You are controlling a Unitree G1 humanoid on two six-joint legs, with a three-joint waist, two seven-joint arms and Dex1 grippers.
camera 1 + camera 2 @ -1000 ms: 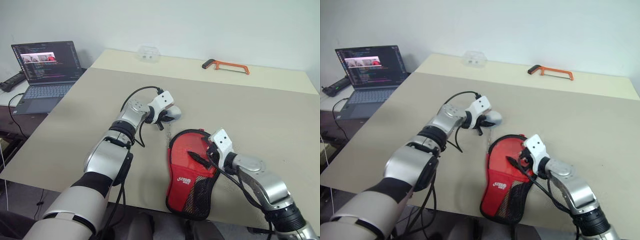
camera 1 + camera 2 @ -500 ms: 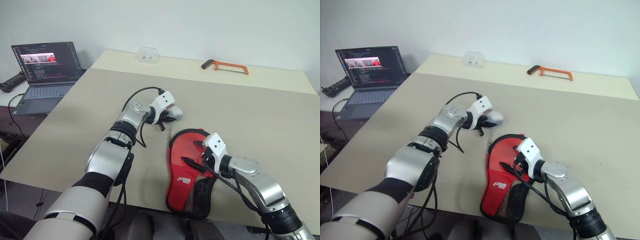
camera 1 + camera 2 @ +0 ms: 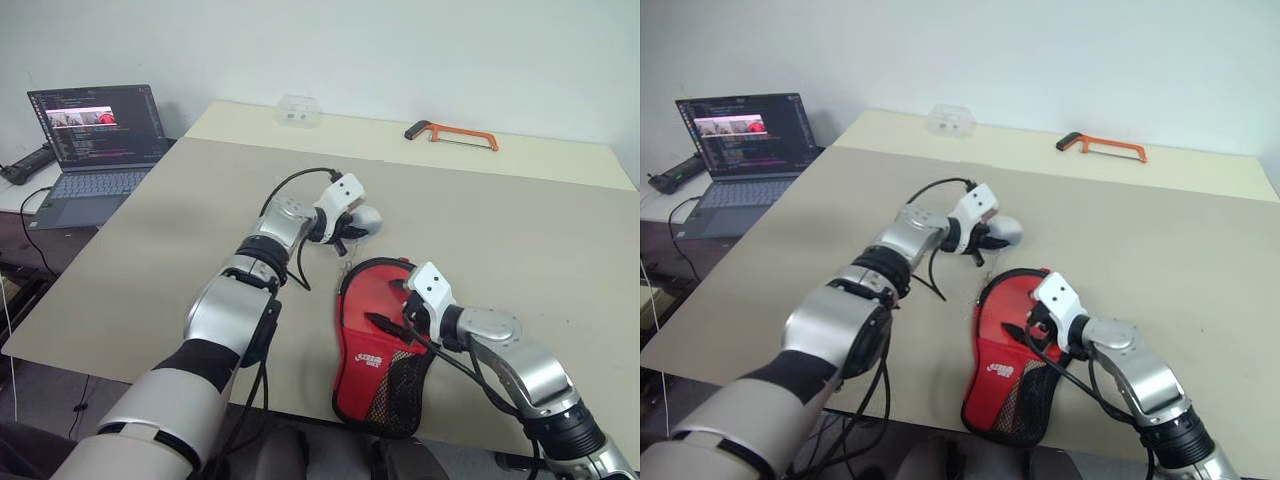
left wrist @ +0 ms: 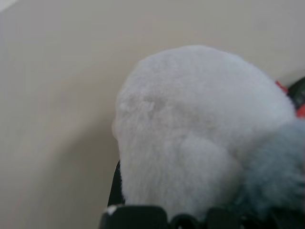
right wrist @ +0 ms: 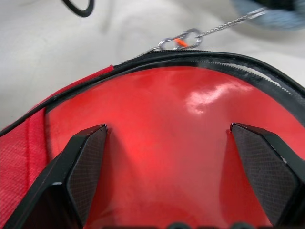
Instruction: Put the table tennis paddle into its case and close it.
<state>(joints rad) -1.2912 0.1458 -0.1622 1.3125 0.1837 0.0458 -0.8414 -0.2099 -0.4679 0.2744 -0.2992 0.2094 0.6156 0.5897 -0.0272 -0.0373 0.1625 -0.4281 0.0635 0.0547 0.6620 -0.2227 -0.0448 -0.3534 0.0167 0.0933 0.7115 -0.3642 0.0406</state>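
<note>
The fluffy pom-pom is still above the beige tabletop, with its shadow apart from it, so the robot's left gripper should keep holding the pom-pom. It needs to carry it about 15 cm to the right, across the round end of the red case, and lower it about 4 cm before letting go.
The case, red with a white logo and a black mesh pocket, lies flat near the table's front edge. Its black zipper rim curves around the glossy red face. A thin chain and a small clip run from the zipper to a grey fluffy pom-pom. My left gripper is shut on that pom-pom, just beyond the case's round end. Over the red face, my right gripper stands open with its fingers spread wide. The paddle is hidden.
An orange hacksaw and a small clear plastic box lie at the far side of the beige table. An open laptop sits on a lower surface to the left. The case's mesh end reaches the table's front edge.
My left gripper has carried the pom-pom a little to the right, and the chain follows it. The right gripper has stayed open on the case, hardly moving.
</note>
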